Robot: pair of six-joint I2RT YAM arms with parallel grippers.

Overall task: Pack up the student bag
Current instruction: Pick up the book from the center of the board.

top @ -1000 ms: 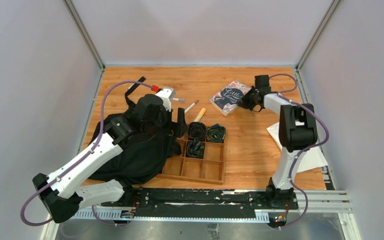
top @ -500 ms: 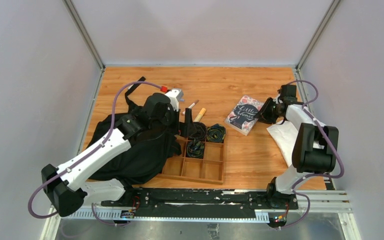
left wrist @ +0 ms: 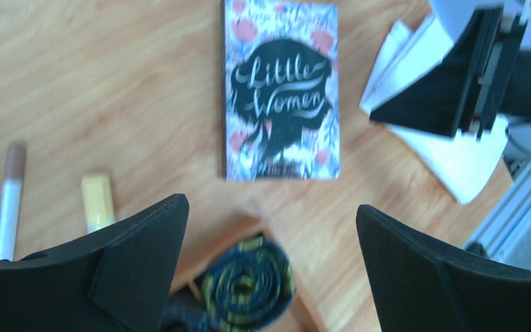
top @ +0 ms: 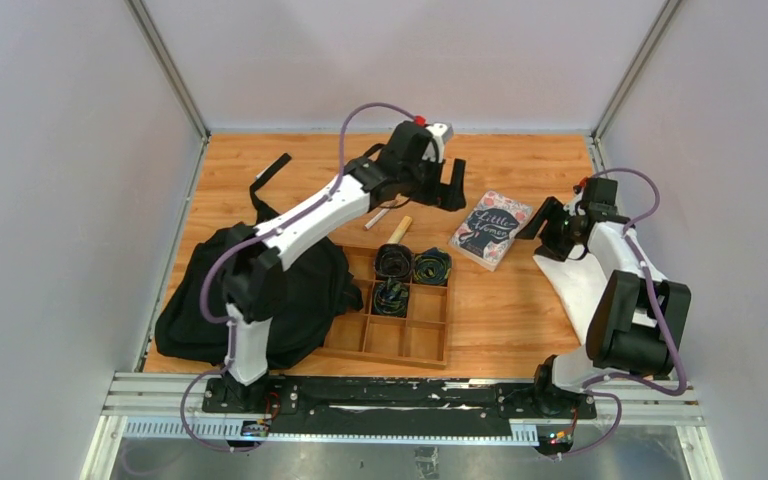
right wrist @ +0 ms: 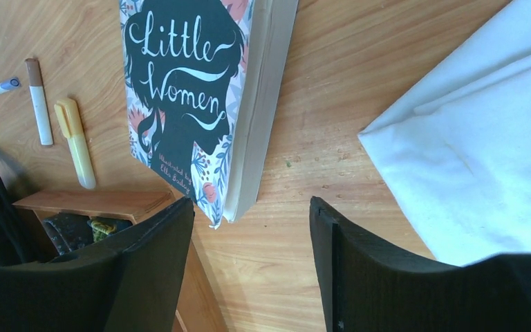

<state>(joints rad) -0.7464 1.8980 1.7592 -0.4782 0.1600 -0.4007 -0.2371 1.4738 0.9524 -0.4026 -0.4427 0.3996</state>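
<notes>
The right gripper grabs the "Little Women" book by its exposed page edge [top: 513,240] [right wrist: 263,104] next. The opposite side stays free for handing over to the left gripper.
The student bag [top: 260,300] lies slumped and black at the near left of the table. A "Little Women" book [top: 490,228] lies flat right of centre, cover up; it also shows in the left wrist view [left wrist: 280,90] and the right wrist view [right wrist: 193,90]. My left gripper [top: 450,186] hovers open just behind and left of the book, nothing between its fingers [left wrist: 269,207]. My right gripper [top: 550,222] stands open just right of the book, apart from it; bare wood and the book's near corner show between its jaws [right wrist: 252,204].
A wooden compartment tray [top: 405,337] sits beside the bag, with rolled dark items [top: 430,266] in its far cells. A pen [top: 380,213] and a yellow highlighter [top: 400,228] lie behind it. A white cloth [top: 585,285] lies at the right. Enclosure walls stand close on three sides.
My right gripper pulled the book right and nearer, then opened and let it go. The left arm swung from over the bag to the far middle, near the book.
</notes>
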